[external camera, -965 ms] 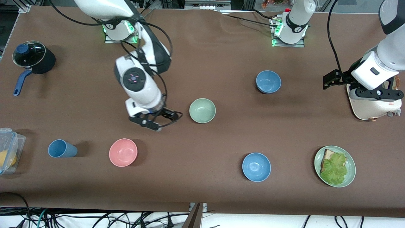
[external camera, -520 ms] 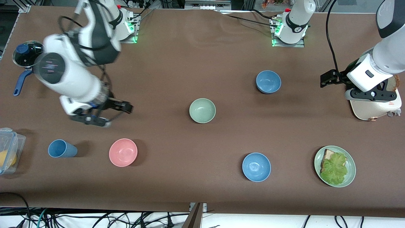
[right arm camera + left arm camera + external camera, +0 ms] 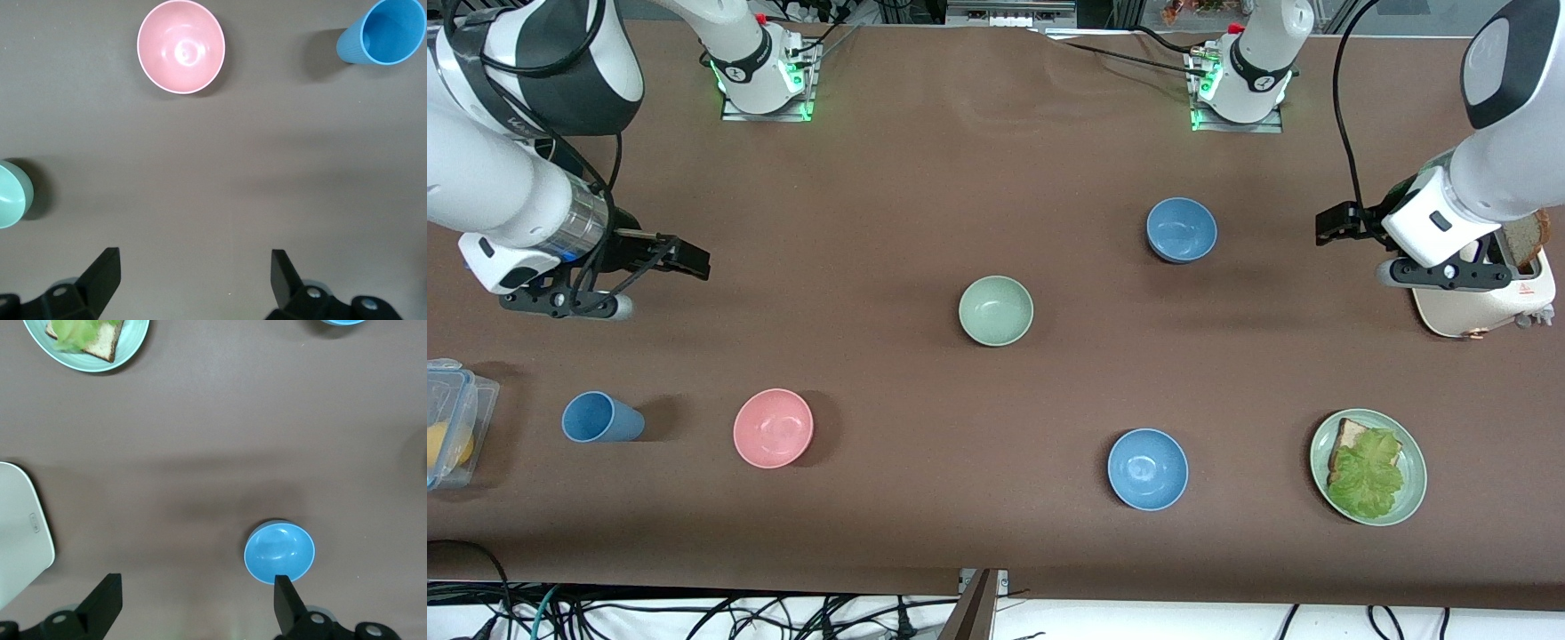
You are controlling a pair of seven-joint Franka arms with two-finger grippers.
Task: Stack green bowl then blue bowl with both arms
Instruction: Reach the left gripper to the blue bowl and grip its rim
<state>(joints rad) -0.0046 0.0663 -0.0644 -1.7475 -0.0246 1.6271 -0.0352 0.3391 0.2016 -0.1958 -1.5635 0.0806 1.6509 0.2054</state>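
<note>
Next, the left gripper takes hold of the blue bowl by its rim (image 3: 1152,226) to stack it in the green bowl (image 3: 996,310).
The green bowl (image 3: 996,310) stands upright and empty at mid-table; its edge shows in the right wrist view (image 3: 9,195). The blue bowl (image 3: 1181,229), dull greyish blue, stands farther from the front camera, toward the left arm's end; it also shows in the left wrist view (image 3: 279,551). My left gripper (image 3: 1330,228) (image 3: 197,587) is open and empty, up over bare table between the blue bowl and the toaster. My right gripper (image 3: 683,258) (image 3: 192,261) is open and empty, up over bare table toward the right arm's end, well away from the green bowl.
A brighter blue bowl (image 3: 1147,468) and a green plate with bread and lettuce (image 3: 1414,498) lie near the front edge. A pink bowl (image 3: 773,428), a blue cup (image 3: 600,418) and a clear box (image 3: 454,391) are toward the right arm's end. A white toaster (image 3: 1467,307) stands by the left gripper.
My right arm has swung away from beside the green bowl toward the right arm's end of the table. My left gripper has shifted slightly toward the blue bowl. The bowls have not moved.
</note>
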